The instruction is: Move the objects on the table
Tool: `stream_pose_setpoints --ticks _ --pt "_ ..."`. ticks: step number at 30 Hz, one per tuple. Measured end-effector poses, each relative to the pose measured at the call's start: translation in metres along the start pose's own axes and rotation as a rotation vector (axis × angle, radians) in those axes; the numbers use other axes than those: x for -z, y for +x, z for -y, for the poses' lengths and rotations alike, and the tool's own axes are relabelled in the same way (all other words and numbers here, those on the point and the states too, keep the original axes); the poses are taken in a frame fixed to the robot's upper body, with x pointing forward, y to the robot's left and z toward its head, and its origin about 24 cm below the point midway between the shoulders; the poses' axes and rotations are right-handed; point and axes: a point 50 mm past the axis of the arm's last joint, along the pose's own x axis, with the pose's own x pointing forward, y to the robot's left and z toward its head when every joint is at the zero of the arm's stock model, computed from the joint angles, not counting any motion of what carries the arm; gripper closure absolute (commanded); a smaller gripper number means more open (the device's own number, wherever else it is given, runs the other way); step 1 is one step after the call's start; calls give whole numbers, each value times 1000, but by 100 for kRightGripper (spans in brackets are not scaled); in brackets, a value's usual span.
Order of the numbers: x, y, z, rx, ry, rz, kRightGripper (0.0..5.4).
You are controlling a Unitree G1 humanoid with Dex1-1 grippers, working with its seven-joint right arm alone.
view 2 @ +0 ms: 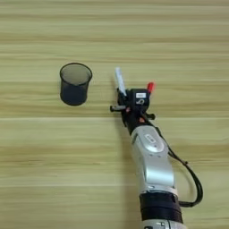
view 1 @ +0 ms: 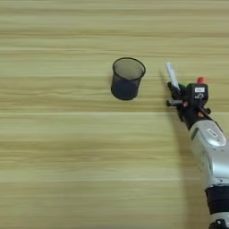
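My right gripper should take the silver-grey marker [view 1: 171, 75] about 10 cm across, past the red marker to the bare wood, and lower it about 4 cm before it lets go. The marker is hanging by the green block, short of the bare wood beyond the red marker.
A black wire-mesh pen cup [view 1: 127, 78] stands upright and empty on the table [view 1: 67, 147], left of the gripper. My right gripper [view 2: 125, 97] holds a silver-grey marker [view 2: 120, 80] by its near end above the table, and the marker's pale barrel sticks out toward the far side. The marker's near end is hidden under the gripper. A red-capped pen [view 2: 151, 86] shows only its red tip just past the gripper's right side. A speck of green [view 1: 183, 86] shows beside the marker at the gripper.
The silver forearm [view 2: 152, 156] comes in from the bottom right, with a black cable [view 2: 192, 183] looping on its right. Bare wood planks lie left of and in front of the cup.
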Motion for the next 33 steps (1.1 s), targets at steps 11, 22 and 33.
stream_pose_setpoints --ticks 11,22,33 --pt "3 -8 48 162 -4 -27 465" --pt "18 -18 74 250 -8 -87 465" --pt "35 -17 78 253 2 -132 465"
